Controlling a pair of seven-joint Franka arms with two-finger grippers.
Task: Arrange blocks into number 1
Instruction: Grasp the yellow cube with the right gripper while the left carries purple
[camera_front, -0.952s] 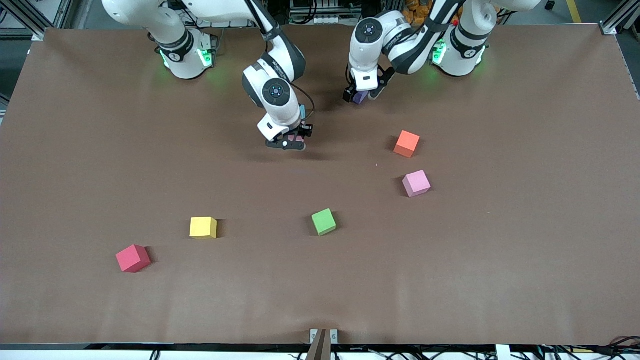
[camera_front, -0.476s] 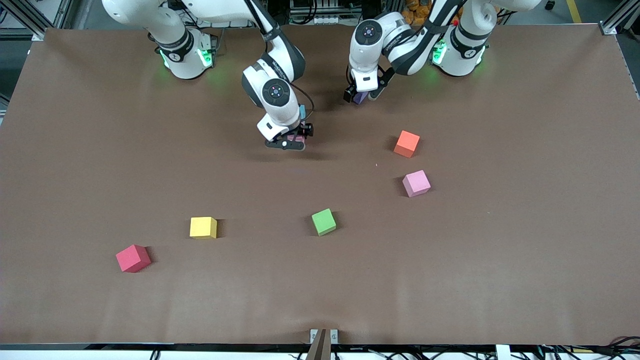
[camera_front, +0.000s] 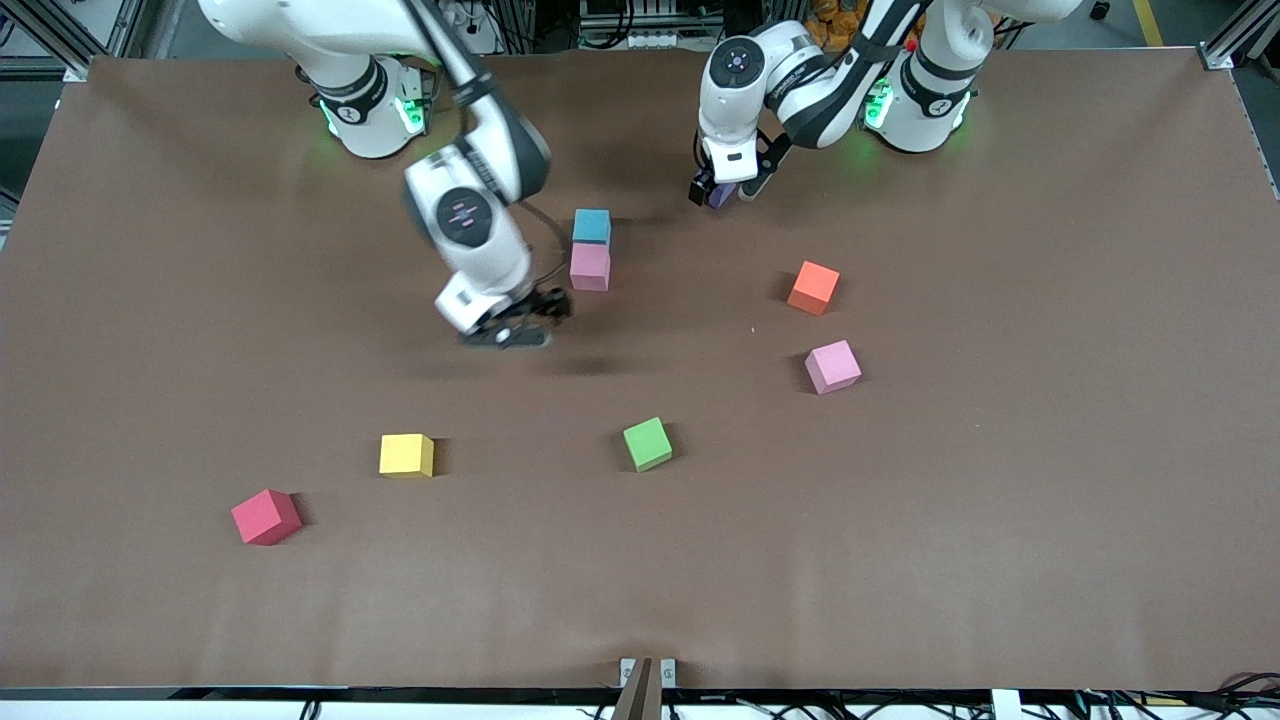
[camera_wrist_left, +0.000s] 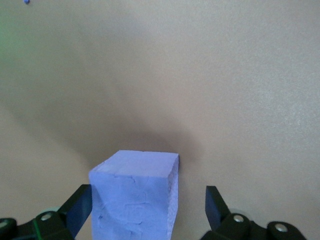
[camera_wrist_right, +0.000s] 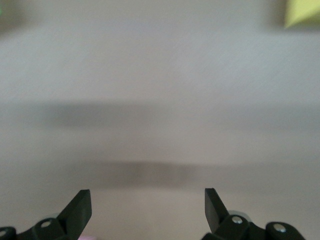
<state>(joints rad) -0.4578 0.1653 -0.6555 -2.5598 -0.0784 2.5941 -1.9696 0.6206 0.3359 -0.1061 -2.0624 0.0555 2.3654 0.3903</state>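
The left gripper will next grab the purple block (camera_front: 718, 196) by its opposite sides, so that it can add to the column (camera_front: 591, 250) of the number 1.
A light blue block (camera_front: 591, 226) and a pink block (camera_front: 590, 267) lie touching in a short column, the pink one nearer the front camera. My right gripper (camera_front: 515, 325) (camera_wrist_right: 147, 200) hangs open and empty beside the pink block, toward the right arm's end. My left gripper (camera_front: 722, 190) (camera_wrist_left: 148, 200) is open around the purple block (camera_front: 718, 196) (camera_wrist_left: 135, 197). One finger touches the block and a gap shows at the other. The second pink block (camera_front: 832, 366) and the yellow block (camera_front: 406, 455) (camera_wrist_right: 302, 12) lie apart on the table.
An orange cube (camera_front: 813, 287) sits just beside the second pink block, farther from the front camera. A green cube (camera_front: 647, 444) and a red cube (camera_front: 266, 516) lie nearer the camera. The brown table (camera_front: 1000, 500) stretches wide around them.
My right gripper let go of the pink block next to the light blue one and pulled away toward the right arm's end. The left gripper has stayed at the purple block.
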